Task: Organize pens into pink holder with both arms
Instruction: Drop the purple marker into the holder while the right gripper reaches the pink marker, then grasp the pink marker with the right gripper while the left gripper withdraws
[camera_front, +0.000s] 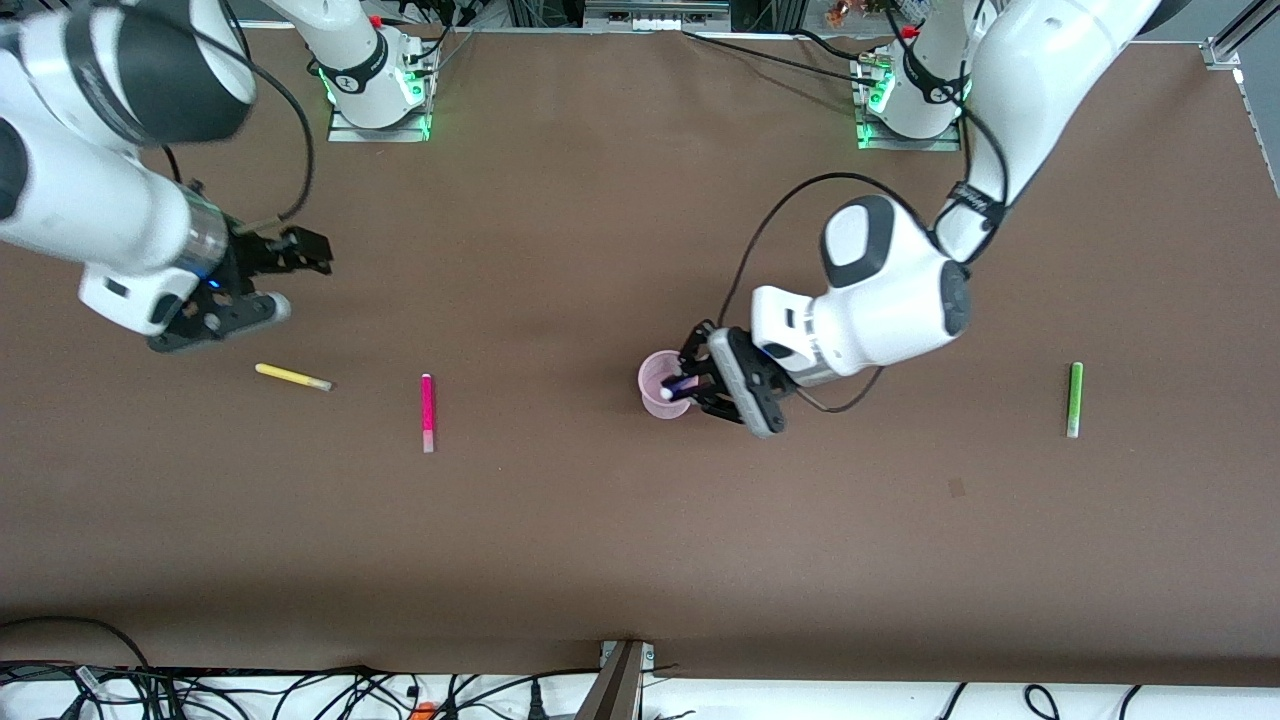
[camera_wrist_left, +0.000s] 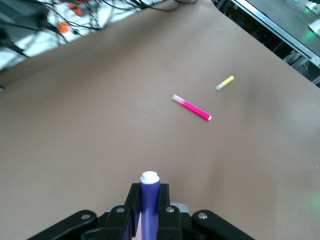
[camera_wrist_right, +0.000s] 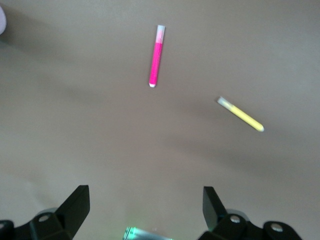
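My right gripper grabs the magenta pen by its solid magenta end (camera_front: 427, 389) next, to stand it cap first in the pink holder (camera_front: 655, 378).
The pink holder (camera_front: 655, 378) stands mid-table. My left gripper (camera_front: 693, 386) is over it, shut on the purple pen (camera_front: 684, 383), whose pale end lies over the cup's opening. In the left wrist view the purple pen (camera_wrist_left: 149, 197) stands between the shut fingers (camera_wrist_left: 132, 202). My right gripper (camera_front: 303, 281) is open and empty, in the air near the right arm's end of the table. The yellow pen (camera_front: 292, 377) and the magenta pen (camera_front: 428, 411) lie on the table; both show in the right wrist view, magenta (camera_wrist_right: 156, 56) and yellow (camera_wrist_right: 240, 114). The green pen (camera_front: 1075, 399) lies toward the left arm's end.
The brown table (camera_front: 640, 560) carries only the pens and the cup. The arm bases (camera_front: 378, 90) stand along its edge farthest from the front camera. Cables (camera_front: 300, 690) lie past the nearest edge.
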